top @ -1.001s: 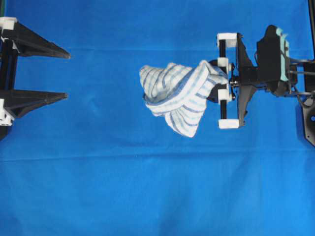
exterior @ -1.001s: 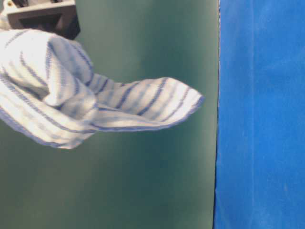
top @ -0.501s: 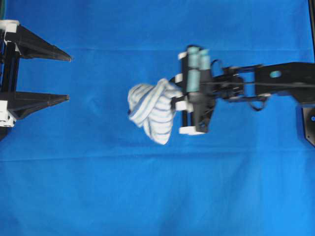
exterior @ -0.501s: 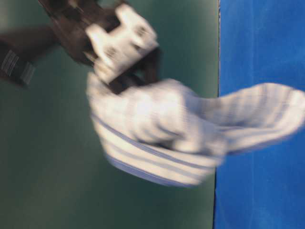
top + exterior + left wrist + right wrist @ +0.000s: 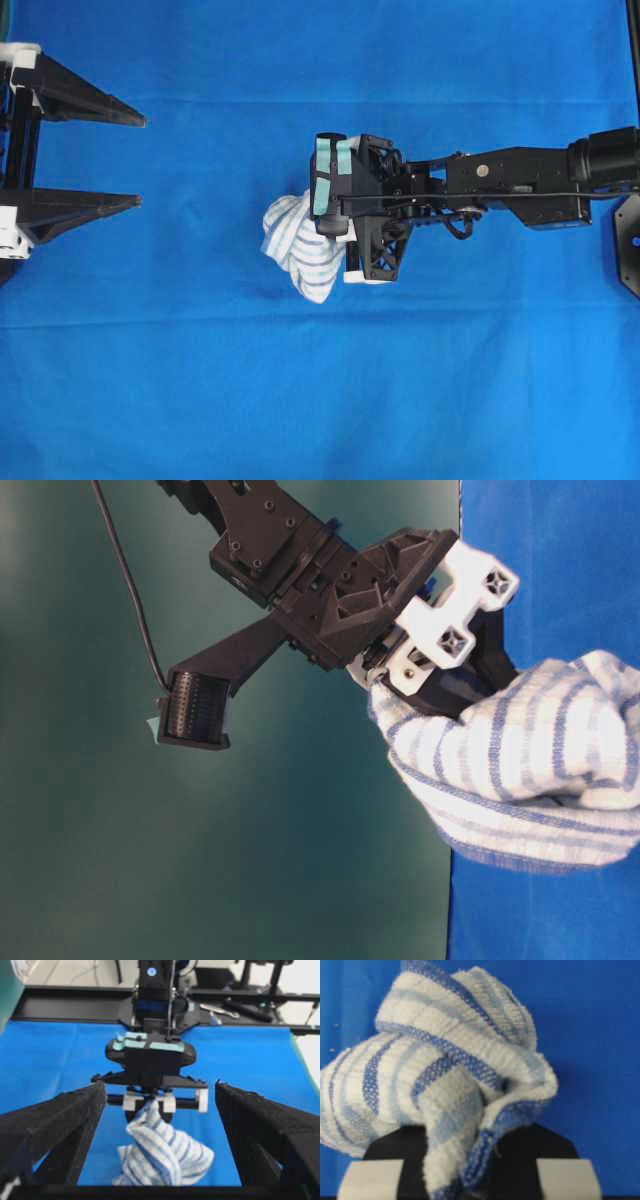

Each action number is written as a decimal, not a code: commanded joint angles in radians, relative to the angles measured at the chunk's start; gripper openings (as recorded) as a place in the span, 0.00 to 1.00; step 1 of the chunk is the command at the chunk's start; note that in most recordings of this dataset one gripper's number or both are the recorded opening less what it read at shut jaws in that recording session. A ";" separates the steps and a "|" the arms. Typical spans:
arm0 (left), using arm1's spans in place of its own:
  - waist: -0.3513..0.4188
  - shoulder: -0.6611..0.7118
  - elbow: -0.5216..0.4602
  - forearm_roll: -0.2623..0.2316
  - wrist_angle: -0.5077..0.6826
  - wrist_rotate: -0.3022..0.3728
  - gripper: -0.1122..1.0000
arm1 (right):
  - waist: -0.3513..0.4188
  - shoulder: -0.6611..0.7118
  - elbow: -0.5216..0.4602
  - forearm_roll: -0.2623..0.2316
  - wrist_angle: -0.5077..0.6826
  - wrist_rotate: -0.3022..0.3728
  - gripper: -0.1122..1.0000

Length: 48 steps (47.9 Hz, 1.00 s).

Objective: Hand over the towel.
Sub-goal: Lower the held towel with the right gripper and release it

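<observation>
The towel's lower folds spread out on the blue tablecloth beneath my right gripper, so the towel would lie there if my right gripper opened now.
The towel point(image 5: 298, 245), white with blue stripes, hangs bunched from my right gripper point(image 5: 332, 235), which is shut on its upper fold near the middle of the blue cloth. It shows the same way in the table-level view point(image 5: 540, 770), the left wrist view point(image 5: 162, 1152) and the right wrist view point(image 5: 445, 1060). My left gripper point(image 5: 138, 160) is open and empty at the far left, its jaws wide apart and pointing at the towel, with a clear gap between them and it. Its black fingers point(image 5: 65, 1130) frame the towel from a distance.
The blue tablecloth point(image 5: 320, 400) covers the whole table. The right arm point(image 5: 520, 185) stretches in from the right edge. A black frame with tools and cables point(image 5: 240, 1007) lies behind the table's far side. A green backdrop point(image 5: 200, 860) shows in the table-level view.
My right gripper has moved left toward the left gripper with the towel and tipped downward. The towel now hangs more bunched. The left gripper has not moved.
</observation>
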 commanded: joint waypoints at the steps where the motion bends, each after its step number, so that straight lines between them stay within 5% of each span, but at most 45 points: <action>1: 0.000 0.003 -0.012 0.002 -0.003 -0.002 0.91 | 0.000 -0.015 -0.015 0.005 0.005 0.005 0.13; 19: -0.002 0.003 -0.012 0.002 -0.003 -0.003 0.91 | 0.002 -0.017 -0.023 0.014 0.005 0.023 0.15; 28: 0.000 0.000 -0.012 0.002 -0.003 -0.003 0.91 | 0.002 -0.063 -0.023 0.008 0.008 0.025 0.61; 32: -0.002 -0.002 -0.011 0.002 -0.005 -0.003 0.91 | 0.002 -0.115 -0.017 0.006 0.009 0.023 0.75; 48: -0.002 -0.006 -0.012 0.002 -0.003 -0.002 0.91 | 0.002 -0.344 0.041 -0.021 0.011 0.021 0.74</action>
